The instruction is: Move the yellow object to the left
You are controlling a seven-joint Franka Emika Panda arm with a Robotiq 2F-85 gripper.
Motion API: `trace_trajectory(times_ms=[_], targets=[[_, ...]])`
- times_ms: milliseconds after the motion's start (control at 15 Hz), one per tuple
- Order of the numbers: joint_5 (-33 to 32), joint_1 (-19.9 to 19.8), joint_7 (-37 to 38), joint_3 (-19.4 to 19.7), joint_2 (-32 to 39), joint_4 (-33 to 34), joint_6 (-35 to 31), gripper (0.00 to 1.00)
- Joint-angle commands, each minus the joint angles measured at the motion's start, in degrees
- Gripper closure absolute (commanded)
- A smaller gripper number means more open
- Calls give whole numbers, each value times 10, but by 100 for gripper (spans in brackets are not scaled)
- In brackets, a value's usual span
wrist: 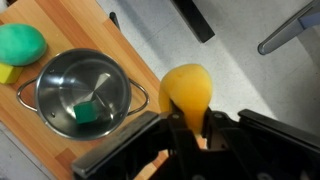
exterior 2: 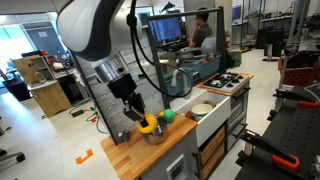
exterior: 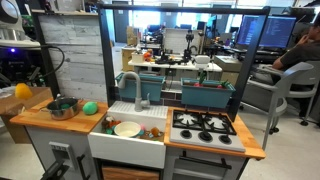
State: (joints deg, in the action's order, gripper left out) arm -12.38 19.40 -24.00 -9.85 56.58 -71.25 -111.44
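The yellow object is past the wooden counter's edge. My gripper should hold it and move about 8 cm outward, over the counter, and about 3 cm down before letting go, as if I opened now, it would drop on the grey floor.
My gripper (wrist: 188, 128) is shut on the yellow object (wrist: 186, 90), a rounded yellow-orange toy. In the wrist view it hangs past the wooden counter's (wrist: 60, 150) edge, over grey floor. In an exterior view the gripper (exterior 2: 142, 117) holds the yellow object (exterior 2: 148, 126) up near the counter's end, beside the steel pot (exterior 2: 156, 134). In an exterior view the yellow object (exterior: 22, 92) shows at the far left edge, left of the pot (exterior: 62, 107).
The steel pot (wrist: 84, 94) holds a small green block (wrist: 88, 112). A green ball (wrist: 20, 43) lies beyond it, also in both exterior views (exterior: 90, 107) (exterior 2: 168, 116). A white sink (exterior: 125, 146) with a cream bowl (exterior: 127, 128), a faucet (exterior: 133, 90) and a stove (exterior: 205, 124) follow.
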Motion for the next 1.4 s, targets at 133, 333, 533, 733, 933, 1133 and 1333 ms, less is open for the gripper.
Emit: trace_trajectory(times_ms=[133,333,533,733,933,1133,1333], targets=[[-16,14,34,5,34,41,-126,95],[-15,15,35,10,49,51,-167,95],[-16,15,36,17,61,58,-183,95],[-16,16,39,21,72,68,-184,90],[-15,16,42,24,77,74,-183,49],[-15,16,44,25,82,78,-185,27],[-14,15,45,24,83,80,-186,4]])
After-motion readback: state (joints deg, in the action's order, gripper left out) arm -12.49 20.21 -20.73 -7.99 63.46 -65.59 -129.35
